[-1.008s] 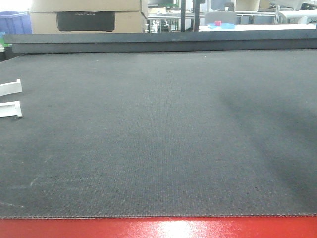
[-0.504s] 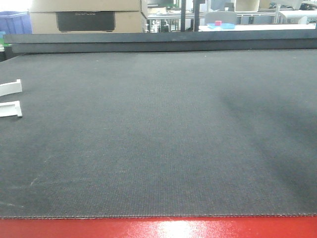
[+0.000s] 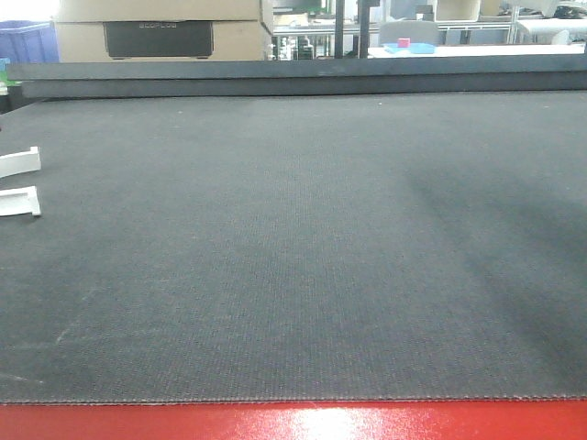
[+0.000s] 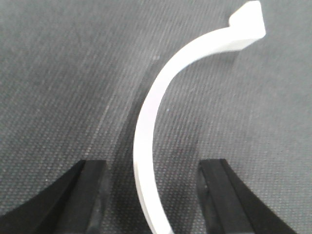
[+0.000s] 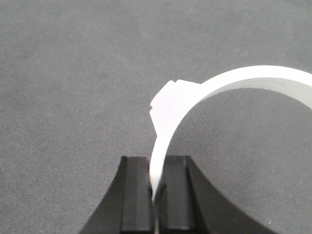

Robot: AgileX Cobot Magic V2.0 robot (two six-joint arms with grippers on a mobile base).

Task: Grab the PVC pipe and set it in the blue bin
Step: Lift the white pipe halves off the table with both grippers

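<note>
The white PVC pipe needs to go in the blue bin, so my left gripper should next grab the pipe by its curved middle [image 4: 145,128].
In the left wrist view a white PVC pipe [image 4: 161,92], a C-shaped arc with a flat tab at its far end, stands on edge on the dark mat. My left gripper [image 4: 153,166] is open, with one black finger on each side of the arc and gaps on both sides. In the right wrist view my right gripper [image 5: 155,163] is shut on the thin end of a second white PVC arc [image 5: 253,78], which curves up and to the right. The front view shows neither gripper. It shows two white flanged tabs [image 3: 18,163] at the mat's left edge.
The dark woven mat [image 3: 303,247] covers the table, with a red front edge [image 3: 293,422]. A raised dark ledge [image 3: 293,78] runs along the back. Behind it at far left stand a blue bin [image 3: 26,41] and a cardboard box [image 3: 160,32].
</note>
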